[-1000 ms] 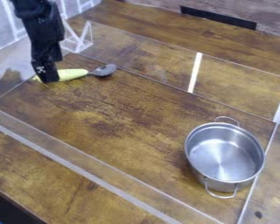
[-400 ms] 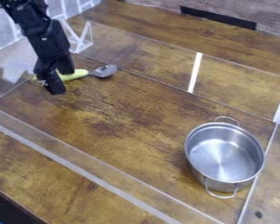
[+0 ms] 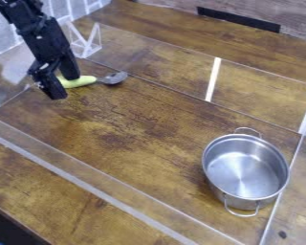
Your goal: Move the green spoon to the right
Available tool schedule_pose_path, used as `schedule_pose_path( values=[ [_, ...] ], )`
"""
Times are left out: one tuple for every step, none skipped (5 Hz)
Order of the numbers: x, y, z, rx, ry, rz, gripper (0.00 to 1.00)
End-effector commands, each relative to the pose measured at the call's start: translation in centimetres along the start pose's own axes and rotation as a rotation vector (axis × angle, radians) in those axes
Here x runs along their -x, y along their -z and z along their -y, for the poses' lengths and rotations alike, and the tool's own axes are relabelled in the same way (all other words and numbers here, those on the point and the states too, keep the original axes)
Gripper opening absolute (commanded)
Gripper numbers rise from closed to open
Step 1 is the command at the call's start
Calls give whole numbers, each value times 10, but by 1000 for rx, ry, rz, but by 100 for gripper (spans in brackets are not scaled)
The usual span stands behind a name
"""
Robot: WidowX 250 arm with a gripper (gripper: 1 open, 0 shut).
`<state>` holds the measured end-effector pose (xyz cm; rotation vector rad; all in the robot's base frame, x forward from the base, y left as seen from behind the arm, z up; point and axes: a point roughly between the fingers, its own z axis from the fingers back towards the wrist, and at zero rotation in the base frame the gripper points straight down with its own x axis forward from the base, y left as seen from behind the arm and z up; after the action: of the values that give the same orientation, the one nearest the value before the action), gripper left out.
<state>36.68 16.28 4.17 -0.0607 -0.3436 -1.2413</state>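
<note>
Next, my gripper grabs the green spoon by its yellow-green handle [image 3: 80, 82], to move the spoon across the table with its grey bowl [image 3: 114, 77] free.
The green spoon [image 3: 81, 81] lies flat at the far left of the wooden table, yellow-green handle pointing left and small grey bowl [image 3: 114, 77] to the right. My black gripper [image 3: 54, 86] points steeply down over the left end of the handle. Its jaws are open and seem to straddle that end, which the gripper hides. I cannot tell whether a finger touches the spoon. The spoon rests on the table.
A round steel pot [image 3: 245, 167] with two handles stands at the front right. Clear acrylic walls [image 3: 214, 78] fence the work area, with a low clear edge [image 3: 79, 172] along the front. A clear stand [image 3: 89, 38] rises behind the gripper.
The gripper has sunk a little toward the table and rolled about its own axis, ending over the handle's left end. The spoon and pot have not moved.
</note>
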Motion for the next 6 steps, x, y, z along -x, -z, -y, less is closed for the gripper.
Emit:
schedule_pose_path(
  values=[
    [10,-7,-13,-22,10,6,100],
    [13,-5,-16,-6,14,28,100],
    [7,-2,-14,16,25,54,100],
    [1,-1,-13,47,32,86,100],
    [3,0,-19,41,14,88,0],
    [-6,-10,-15,73,87,102,0]
  ],
)
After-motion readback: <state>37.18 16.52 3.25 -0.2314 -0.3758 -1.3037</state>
